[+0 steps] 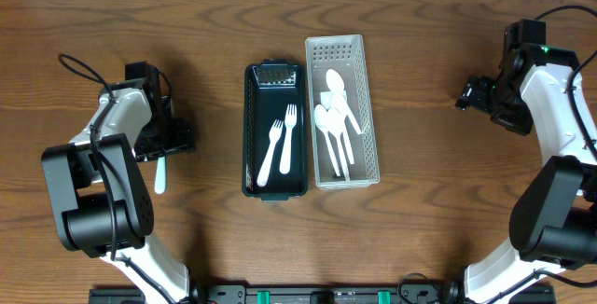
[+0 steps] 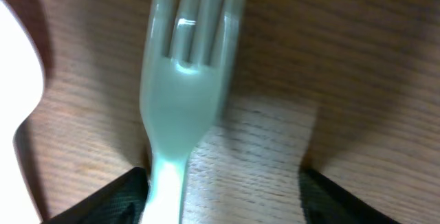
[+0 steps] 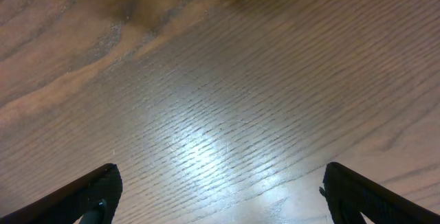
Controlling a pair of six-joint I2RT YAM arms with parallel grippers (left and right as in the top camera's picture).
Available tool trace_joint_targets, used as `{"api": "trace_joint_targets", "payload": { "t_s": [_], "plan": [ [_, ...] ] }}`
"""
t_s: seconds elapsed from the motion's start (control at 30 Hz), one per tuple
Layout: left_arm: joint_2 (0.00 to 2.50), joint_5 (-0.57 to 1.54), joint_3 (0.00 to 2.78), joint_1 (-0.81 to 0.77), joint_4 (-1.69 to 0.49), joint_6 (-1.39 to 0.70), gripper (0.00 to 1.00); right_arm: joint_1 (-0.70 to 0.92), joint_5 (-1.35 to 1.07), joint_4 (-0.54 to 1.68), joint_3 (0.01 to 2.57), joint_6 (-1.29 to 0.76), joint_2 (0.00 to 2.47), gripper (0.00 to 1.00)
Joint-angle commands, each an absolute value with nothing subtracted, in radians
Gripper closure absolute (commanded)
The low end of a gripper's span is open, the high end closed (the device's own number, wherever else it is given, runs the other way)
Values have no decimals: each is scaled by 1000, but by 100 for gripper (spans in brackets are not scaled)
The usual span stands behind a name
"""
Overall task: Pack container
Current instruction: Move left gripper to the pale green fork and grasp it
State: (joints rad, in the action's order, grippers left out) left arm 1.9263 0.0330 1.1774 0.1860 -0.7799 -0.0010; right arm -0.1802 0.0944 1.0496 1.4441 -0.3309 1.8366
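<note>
My left gripper has the fork's handle just below its head [image 2: 167, 181] between its open fingers, so it needs to close. Closing now would hold the handle.
A black container [image 1: 275, 185] at the table's middle holds two white forks [image 1: 282, 141]. Beside it on the right, a white perforated basket [image 1: 367, 108] holds several white spoons [image 1: 336, 117]. My left gripper [image 1: 166, 147] is low over the table at the left, and a pale green utensil end [image 1: 160, 175] sticks out from under it. In the left wrist view a pale green fork [image 2: 182, 93] lies flat between the open jaws of that gripper [image 2: 223, 186]. Its handle touches the left finger [image 2: 127, 196]; the right finger stands well apart. My right gripper [image 1: 476, 94] [image 3: 220, 186] is open over bare wood.
A white utensil [image 2: 17, 80] lies just left of the fork, cut off by the left wrist view's edge. The brown wooden table [image 1: 448, 201] surrounds the container and basket. Both arm bases stand at the near corners.
</note>
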Motion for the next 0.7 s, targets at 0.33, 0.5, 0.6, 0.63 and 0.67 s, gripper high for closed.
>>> {"api": "trace_joint_targets", "payload": {
  "t_s": [0.33, 0.5, 0.6, 0.63, 0.67],
  "plan": [
    [2017, 19, 1101, 180, -790, 14, 63, -183, 109, 1048, 1446, -320, 1836, 4],
    [2016, 19, 1102, 180, -791, 14, 72, -183, 109, 1048, 1446, -320, 1836, 4],
    [2016, 19, 1102, 180, -791, 14, 78, -183, 109, 1048, 1446, -320, 1836, 4],
    [2016, 19, 1102, 180, -791, 14, 78, -183, 109, 1048, 1446, -320, 1836, 4],
    [2016, 19, 1102, 180, -791, 14, 79, -183, 109, 1048, 1446, -320, 1836, 4]
  ]
}}
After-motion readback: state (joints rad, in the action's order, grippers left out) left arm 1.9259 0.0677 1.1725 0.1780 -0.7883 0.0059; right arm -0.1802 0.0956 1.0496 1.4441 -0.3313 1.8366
